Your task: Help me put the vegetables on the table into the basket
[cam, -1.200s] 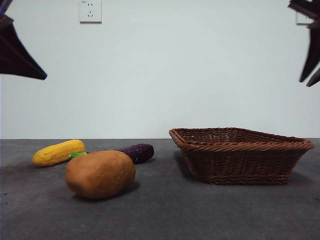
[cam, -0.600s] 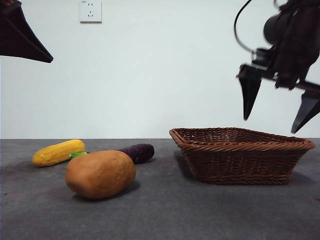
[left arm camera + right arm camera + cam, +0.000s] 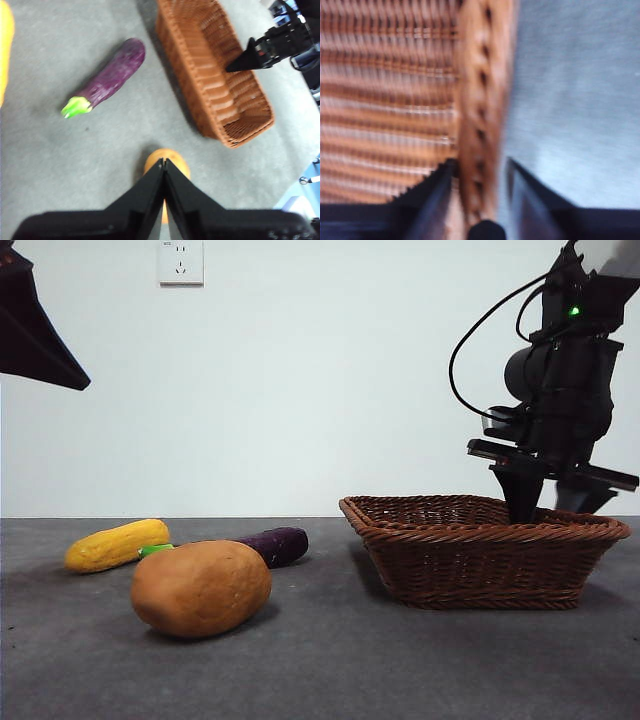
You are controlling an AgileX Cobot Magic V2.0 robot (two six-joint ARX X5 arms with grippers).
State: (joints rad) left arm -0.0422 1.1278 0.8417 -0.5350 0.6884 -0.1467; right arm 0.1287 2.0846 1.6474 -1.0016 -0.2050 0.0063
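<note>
The basket's braided rim will be grabbed by my right gripper next, to hold the basket (image 3: pixel 480 550) ready for the vegetables.
A yellow corn cob (image 3: pixel 117 545), a purple eggplant (image 3: pixel 270 545) and a big orange-brown potato (image 3: pixel 201 588) lie on the grey table (image 3: pixel 400 660), left of the brown wicker basket (image 3: pixel 480 550). My right gripper (image 3: pixel 552 502) has come down at the basket's far right side. In the right wrist view it (image 3: pixel 479 167) is open, one jaw inside and one outside the braided rim (image 3: pixel 480 75). My left gripper (image 3: pixel 163 162) is shut and empty, high above the potato (image 3: pixel 167 159), with the eggplant (image 3: pixel 107 77) and the basket (image 3: pixel 210 75) beyond it.
A white wall with a power socket (image 3: pixel 180 262) stands behind the table. The left arm shows only as a dark tip (image 3: pixel 30 330) at the top left corner. Bare table lies between the vegetables and the basket.
The right arm has dropped from the top right corner until its open jaws straddle the basket's far rim. The vegetables and basket have not moved. The left arm's tip has shifted only slightly.
</note>
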